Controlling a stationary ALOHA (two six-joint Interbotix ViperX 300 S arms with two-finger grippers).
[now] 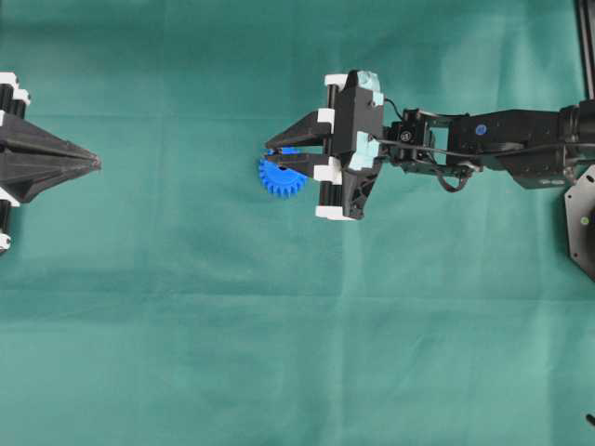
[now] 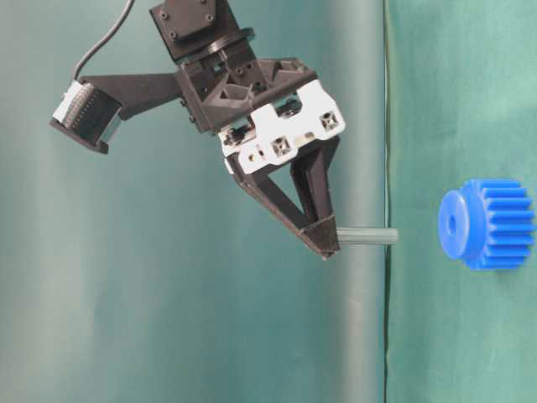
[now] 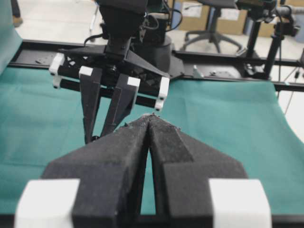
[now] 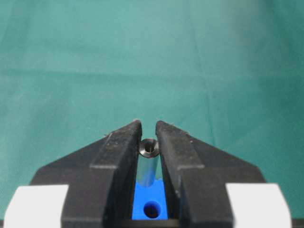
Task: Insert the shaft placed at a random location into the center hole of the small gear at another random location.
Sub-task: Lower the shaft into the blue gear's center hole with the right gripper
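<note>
The shaft (image 4: 149,148) hangs above the gear's center hole (image 4: 152,209) in the right wrist view, so my right gripper has to lower the shaft before it opens.
My right gripper (image 1: 271,149) is shut on the shaft (image 4: 149,148), a short silvery pin with a hollow end gripped between the fingertips. In the table-level view the shaft (image 2: 366,237) sticks out from the gripper (image 2: 325,242) toward the small gear (image 2: 488,223), with a gap between its free end and the hub. The center hole (image 2: 453,225) faces the shaft. The blue gear (image 1: 279,178) lies on the cloth, partly under the right fingers. In the right wrist view the gear (image 4: 145,197) and its hole (image 4: 152,209) show beneath the shaft. My left gripper (image 1: 96,163) is shut and empty at the far left.
Green cloth (image 1: 297,353) covers the whole table. In the left wrist view, my shut left gripper (image 3: 151,117) faces the right gripper (image 3: 102,107), with black rails and the arm base (image 3: 142,42) behind it at the table's far edge.
</note>
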